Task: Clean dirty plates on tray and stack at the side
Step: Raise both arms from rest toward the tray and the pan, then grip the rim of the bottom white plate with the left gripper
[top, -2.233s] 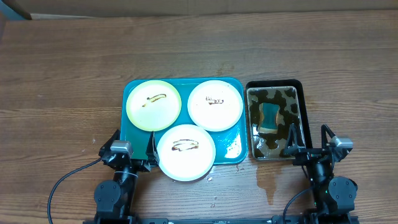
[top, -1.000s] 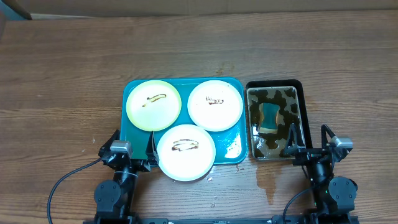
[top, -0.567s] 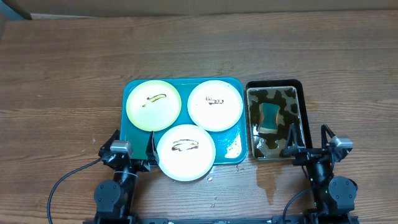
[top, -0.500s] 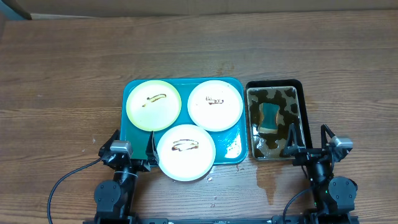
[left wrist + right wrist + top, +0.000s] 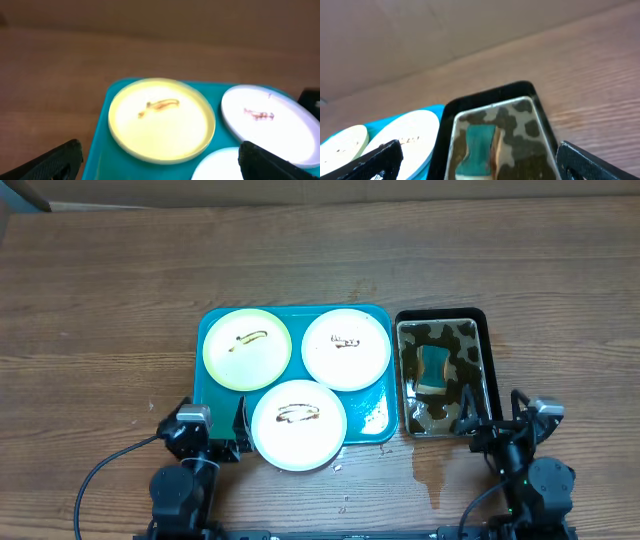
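The front white plate has to be cleaned and stacked, so my left gripper will next pinch the plate's rim on my left gripper's side, leaving its smeared side open.
The teal tray [image 5: 372, 418] holds three plates. A pale yellow-green plate [image 5: 247, 349] lies at the back left, a white plate [image 5: 346, 348] at the back right and a white plate [image 5: 299, 425] at the front, overhanging the tray's front rim. Each has a brown smear. My left gripper [image 5: 213, 422] is open and empty at the tray's front left corner. The left wrist view shows the yellow-green plate [image 5: 161, 120] ahead of it. My right gripper [image 5: 493, 415] is open and empty at the black pan's near end.
A black pan [image 5: 490, 350] of murky water with a teal sponge [image 5: 434, 370] stands right of the tray; the right wrist view shows the sponge [image 5: 477, 145] too. A wet patch [image 5: 432, 470] darkens the table in front of the pan.
Both grippers have shifted very slightly at the table's front edge. The plates, tray and pan have not moved.
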Robot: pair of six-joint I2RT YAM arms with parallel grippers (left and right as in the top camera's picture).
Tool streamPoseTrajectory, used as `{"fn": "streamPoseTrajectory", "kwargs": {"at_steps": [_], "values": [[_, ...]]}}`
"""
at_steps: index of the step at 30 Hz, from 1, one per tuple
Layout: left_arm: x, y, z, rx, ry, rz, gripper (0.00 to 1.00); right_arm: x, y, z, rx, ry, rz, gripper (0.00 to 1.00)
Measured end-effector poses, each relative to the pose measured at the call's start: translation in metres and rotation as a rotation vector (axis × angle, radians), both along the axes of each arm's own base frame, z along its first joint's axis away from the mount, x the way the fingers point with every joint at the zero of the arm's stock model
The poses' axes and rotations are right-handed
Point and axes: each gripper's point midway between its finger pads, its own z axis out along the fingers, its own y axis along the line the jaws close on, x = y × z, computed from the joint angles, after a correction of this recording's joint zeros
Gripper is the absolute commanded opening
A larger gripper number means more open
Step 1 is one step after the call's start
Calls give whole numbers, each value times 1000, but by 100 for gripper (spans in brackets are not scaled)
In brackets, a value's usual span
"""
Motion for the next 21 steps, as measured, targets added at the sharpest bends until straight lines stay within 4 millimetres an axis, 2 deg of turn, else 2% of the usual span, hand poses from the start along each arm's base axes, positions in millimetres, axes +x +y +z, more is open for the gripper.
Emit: {"fn": "streamPoseTrajectory", "kwargs": {"at_steps": [3,8,12,17,21], "values": [[-5,1,1,6,83,7,100,-4,0,2,0,54,0,100],[-11,3,34,13,183,13,100,-7,0,20,-2,135,-2,100],[-16,2,49,18,330,10,100,-5,0,33,-6,241,1,100],[-32,-1,37,-13,627,8,100,-2,6,34,-7,443,27,100],[-35,-6,26,-79,796,34,100,7,9,30,-8,619,39,100]]}}
